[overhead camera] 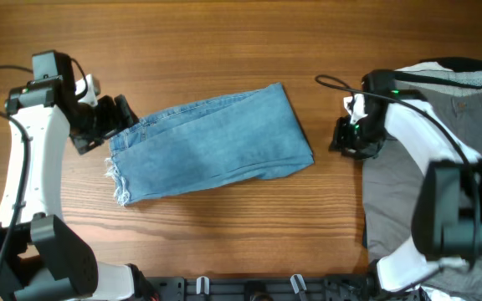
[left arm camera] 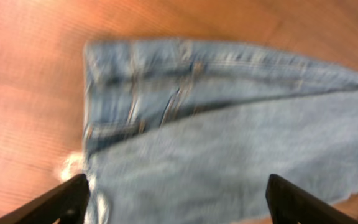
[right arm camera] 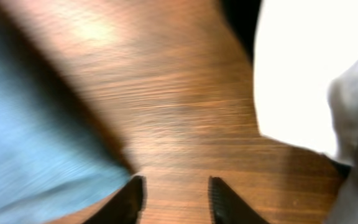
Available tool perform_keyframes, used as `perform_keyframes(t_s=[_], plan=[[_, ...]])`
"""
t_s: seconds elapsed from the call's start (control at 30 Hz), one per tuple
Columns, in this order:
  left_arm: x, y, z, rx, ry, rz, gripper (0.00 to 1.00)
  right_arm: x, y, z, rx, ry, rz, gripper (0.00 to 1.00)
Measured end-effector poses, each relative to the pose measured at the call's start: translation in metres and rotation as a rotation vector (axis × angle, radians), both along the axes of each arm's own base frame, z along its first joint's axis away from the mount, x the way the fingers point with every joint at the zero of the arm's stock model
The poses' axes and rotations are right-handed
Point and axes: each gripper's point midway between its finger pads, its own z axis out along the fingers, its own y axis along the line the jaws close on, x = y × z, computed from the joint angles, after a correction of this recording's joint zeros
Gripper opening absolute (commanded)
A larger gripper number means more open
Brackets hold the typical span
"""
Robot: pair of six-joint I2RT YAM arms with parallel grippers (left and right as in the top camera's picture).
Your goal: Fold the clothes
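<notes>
I will next grab the light-blue denim jeans with my left gripper at the stitched corner near the frayed hem. Then I can straighten the folded end.
Light-blue denim jeans lie folded into a compact rectangle in the middle of the wooden table, frayed hem at the lower left. My left gripper hovers at the jeans' upper-left corner, open wide; in the left wrist view the denim fills the space ahead of the spread fingertips, nothing pinched. To the right of the jeans, over bare wood, my right gripper is open with only table between its fingers. Grey trousers and a white garment lie at the right.
The pile of other clothes covers the table's right side under my right arm. A black cable loops near the right gripper. A rail with fittings runs along the front edge.
</notes>
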Motion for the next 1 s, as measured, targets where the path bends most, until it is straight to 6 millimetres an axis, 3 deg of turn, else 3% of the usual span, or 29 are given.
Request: perform_keyframes(t_s=[0.13,0.27,0.3,0.33,0.43,0.53,0.6,0.73,1.0], plan=[[-0.013,0.020,-0.008,0.008,0.044,0.063,1.00,0.013,0.043,0.058,0.125,-0.230,0.202,0.52],[-0.032,0.045,-0.038,-0.008,0.098,0.156,1.00,0.013,0.091,0.069,0.193,-0.311,0.364,0.50],[-0.036,0.049,-0.047,-0.014,0.107,0.176,1.00,0.014,0.098,0.067,0.195,-0.320,0.380,0.50],[-0.046,0.051,-0.073,-0.046,0.151,0.202,1.00,0.012,0.112,0.054,0.189,-0.300,0.406,0.50],[-0.043,0.047,-0.097,-0.065,0.128,0.198,1.00,0.018,0.111,0.019,0.167,-0.234,0.379,0.49],[-0.053,0.037,-0.121,-0.099,0.178,0.171,0.99,0.007,0.106,-0.028,0.147,-0.102,0.363,0.47],[-0.051,0.036,-0.121,-0.094,0.165,0.145,0.95,0.009,0.107,-0.028,0.155,-0.102,0.358,0.47],[-0.043,0.032,-0.123,-0.081,0.146,0.090,0.75,0.009,0.108,-0.029,0.165,-0.101,0.355,0.48],[-0.029,0.011,-0.124,-0.051,0.121,-0.073,0.82,0.010,0.110,-0.028,0.170,-0.106,0.353,0.49]])
